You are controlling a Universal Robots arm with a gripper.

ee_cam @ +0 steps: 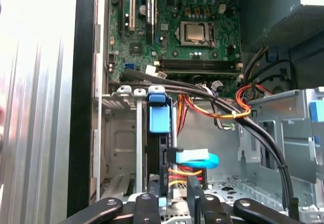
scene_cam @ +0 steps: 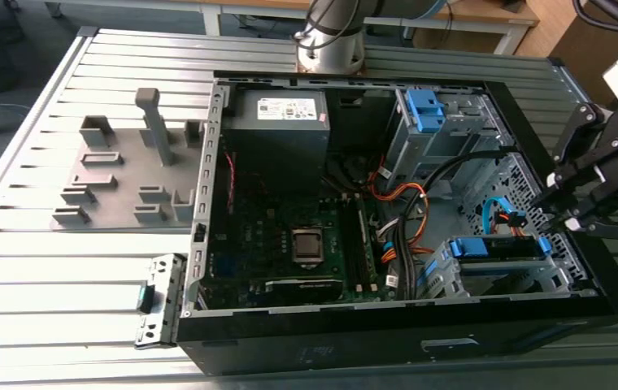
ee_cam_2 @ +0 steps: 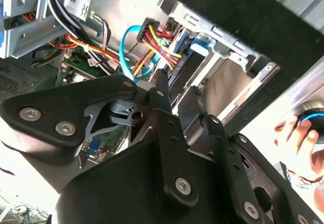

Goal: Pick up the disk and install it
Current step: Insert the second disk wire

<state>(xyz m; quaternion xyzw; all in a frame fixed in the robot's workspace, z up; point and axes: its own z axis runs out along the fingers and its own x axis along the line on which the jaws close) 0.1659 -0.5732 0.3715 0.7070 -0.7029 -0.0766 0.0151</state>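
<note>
The disk (scene_cam: 493, 249) already sits in its bay in the blue caddy, so the robot's gripper should next go to the cable connectors at the end of the disk to insert the second disk wire.
The disk (scene_cam: 493, 249), a black drive in a blue caddy, sits in the lower drive cage (scene_cam: 553, 280) of the open computer case, at the exterior view's right. Blue and multicoloured cables reach its end. In the first wrist view the disk (ee_cam: 161, 153) shows edge-on under its blue caddy tab (ee_cam: 158, 115). My gripper (scene_cam: 556, 207) hangs above the case's rim, up and to the exterior view's right of the disk. It is open. Its fingers (ee_cam: 145, 203) stand apart in line with the disk's edge and hold nothing. In the second wrist view the gripper (ee_cam_2: 182, 105) points at the cage.
A grey power-supply box (scene_cam: 276, 122) and a motherboard (scene_cam: 298, 236) fill the case's other half. A blue bracket (scene_cam: 425, 110) sits in the upper bay. Orange cables (scene_cam: 406, 203) cross the middle. A grey fixture (scene_cam: 124, 175) lies on the slatted table. A hand (ee_cam_2: 296, 133) shows beside the case.
</note>
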